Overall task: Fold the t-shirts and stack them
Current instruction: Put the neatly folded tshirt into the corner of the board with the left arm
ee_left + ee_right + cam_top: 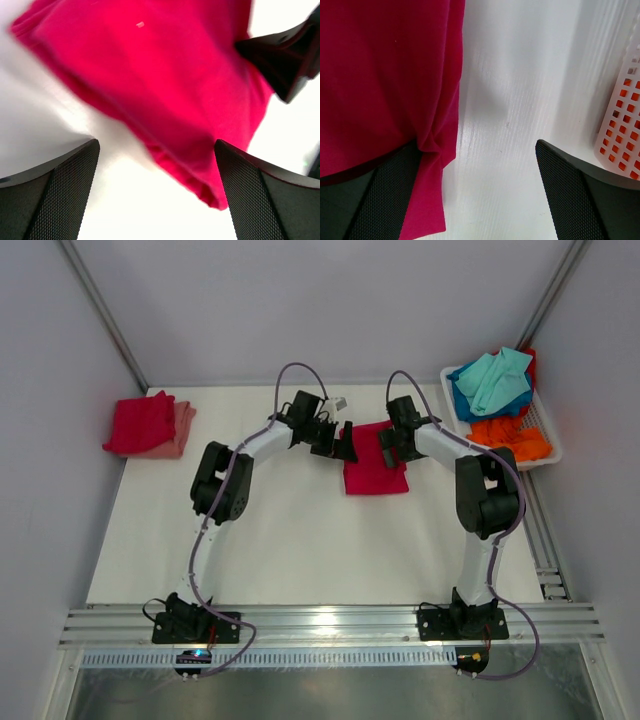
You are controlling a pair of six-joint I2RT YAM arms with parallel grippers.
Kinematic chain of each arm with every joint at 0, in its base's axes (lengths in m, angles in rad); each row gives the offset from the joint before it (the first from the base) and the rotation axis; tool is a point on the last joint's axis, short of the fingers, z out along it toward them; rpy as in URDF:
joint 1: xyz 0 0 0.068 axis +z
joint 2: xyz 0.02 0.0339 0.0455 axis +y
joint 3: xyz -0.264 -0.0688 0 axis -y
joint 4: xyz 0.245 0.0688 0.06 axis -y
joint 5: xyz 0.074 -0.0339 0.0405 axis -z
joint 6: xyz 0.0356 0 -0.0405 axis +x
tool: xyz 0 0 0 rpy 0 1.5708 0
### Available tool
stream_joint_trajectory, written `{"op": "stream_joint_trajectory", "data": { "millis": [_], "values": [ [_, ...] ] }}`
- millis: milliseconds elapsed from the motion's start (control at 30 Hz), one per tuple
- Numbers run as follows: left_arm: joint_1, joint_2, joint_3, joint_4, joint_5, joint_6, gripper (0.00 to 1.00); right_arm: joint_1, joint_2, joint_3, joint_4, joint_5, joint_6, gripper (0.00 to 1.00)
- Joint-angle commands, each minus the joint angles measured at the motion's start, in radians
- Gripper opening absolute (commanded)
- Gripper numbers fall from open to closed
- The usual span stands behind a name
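Note:
The folded crimson t-shirt should go on top and stay folded. My left gripper should next grab the t-shirt's edge that faces the stack to do that.
A folded crimson t-shirt lies flat at the back middle of the white table. My left gripper hangs open at its left edge, my right gripper open at its right edge. In the left wrist view the shirt spreads beyond my left gripper, one corner reaching between the fingers; nothing is pinched. In the right wrist view my right gripper straddles the shirt's edge, cloth bunched against the left finger. A folded crimson t-shirt sits on a salmon pink one at far left.
A white plastic basket stands at the back right with teal, blue and orange t-shirts heaped in it; its perforated wall shows at the right of the right wrist view. The other gripper's dark finger shows in the left wrist view.

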Motion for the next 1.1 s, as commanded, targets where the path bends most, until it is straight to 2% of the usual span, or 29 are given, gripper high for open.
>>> {"op": "stream_joint_trajectory", "data": {
  "millis": [0, 200, 667, 1067],
  "values": [
    [0.017, -0.063, -0.012, -0.174, -0.18, 0.126, 0.99, -0.021, 0.033, -0.045, -0.05, 0.027, -0.009, 0.99],
    [0.017, -0.06, -0.018, -0.216, -0.194, 0.156, 0.99, -0.021, 0.039, -0.038, -0.055, 0.03, -0.004, 0.99],
    [0.011, 0.066, 0.054, -0.168, -0.141, 0.077, 0.99, -0.021, 0.035, -0.042, -0.057, 0.03, -0.002, 0.99],
    [-0.044, 0.129, 0.1, -0.165, -0.134, 0.071, 0.99, -0.021, 0.036, -0.039, -0.06, 0.03, -0.002, 0.99]
  ]
}}
